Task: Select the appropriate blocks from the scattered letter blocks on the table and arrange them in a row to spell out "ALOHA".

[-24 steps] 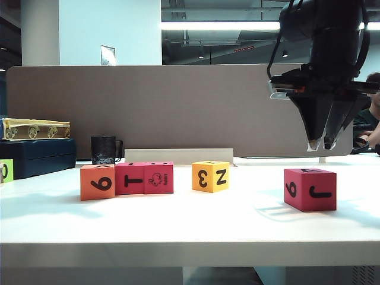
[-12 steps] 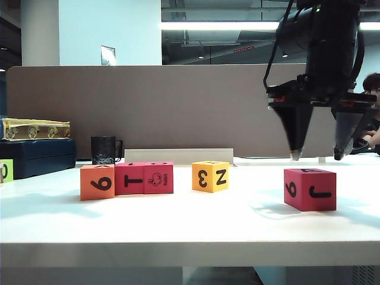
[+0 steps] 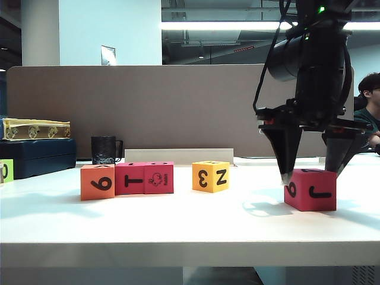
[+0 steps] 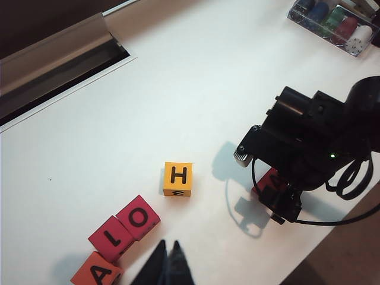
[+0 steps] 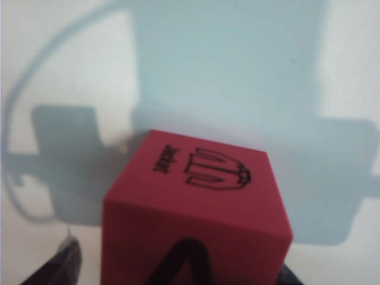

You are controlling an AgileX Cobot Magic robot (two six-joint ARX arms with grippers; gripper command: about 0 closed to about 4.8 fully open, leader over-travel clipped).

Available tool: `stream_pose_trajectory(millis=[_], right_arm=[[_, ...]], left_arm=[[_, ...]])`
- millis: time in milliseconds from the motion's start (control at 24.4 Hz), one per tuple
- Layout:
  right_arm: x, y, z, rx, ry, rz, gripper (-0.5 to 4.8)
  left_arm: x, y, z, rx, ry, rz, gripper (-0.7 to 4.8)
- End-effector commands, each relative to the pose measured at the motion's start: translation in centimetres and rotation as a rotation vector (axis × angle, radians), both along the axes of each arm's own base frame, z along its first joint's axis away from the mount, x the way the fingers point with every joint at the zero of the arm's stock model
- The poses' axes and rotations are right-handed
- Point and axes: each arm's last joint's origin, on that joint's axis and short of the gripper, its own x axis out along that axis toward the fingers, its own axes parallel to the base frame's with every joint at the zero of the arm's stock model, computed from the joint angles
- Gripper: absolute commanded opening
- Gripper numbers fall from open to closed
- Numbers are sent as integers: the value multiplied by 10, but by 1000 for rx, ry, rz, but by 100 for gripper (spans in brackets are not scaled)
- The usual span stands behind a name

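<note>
I need to grab the lone pink-red block by its opposite sides with my right gripper next, so its final A can complete ALOHA.
On the white table [image 3: 178, 225], an orange block [image 3: 97, 182] and two pink-red blocks [image 3: 129, 178] [image 3: 158, 177] stand touching in a row. A yellow block [image 3: 210, 176] sits a little apart to their right. From above their tops read A [image 4: 98, 275], L [image 4: 111, 237], O [image 4: 138, 217] and H [image 4: 177, 179]. A third pink-red block [image 3: 310, 189] stands alone at the right. My right gripper [image 3: 312, 174] is open and straddles it, one finger [image 5: 59, 261] on each side of the block [image 5: 196, 208]. My left gripper [image 4: 168, 249] hovers shut and empty high above the table.
A dark mug [image 3: 104, 149] and a dark blue box [image 3: 35, 156] with a gold patterned box on it stand at the back left. A light-green cube [image 3: 5, 171] is at the left edge. A grey partition [image 3: 148, 107] closes the back. A clear case [image 4: 332, 24] lies farther off.
My right gripper opened wider and came down from above the lone pink-red block until its fingers flank it. The blocks have not moved.
</note>
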Motion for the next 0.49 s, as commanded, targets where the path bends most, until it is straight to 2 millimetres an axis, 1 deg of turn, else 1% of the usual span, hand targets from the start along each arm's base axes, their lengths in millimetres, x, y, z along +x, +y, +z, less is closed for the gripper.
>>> stream_pose_trajectory(millis=[41, 123, 493], right_arm=[[4, 3, -4, 12, -17, -5, 263], [8, 4, -4, 23, -47, -5, 251], [19, 12, -4, 73, -157, -18, 251]], left_arm=[[-2, 1, 3, -11, -16, 0, -6], [-2, 1, 3, -12, -17, 0, -6], [-1, 1, 3, -12, -17, 0, -6]])
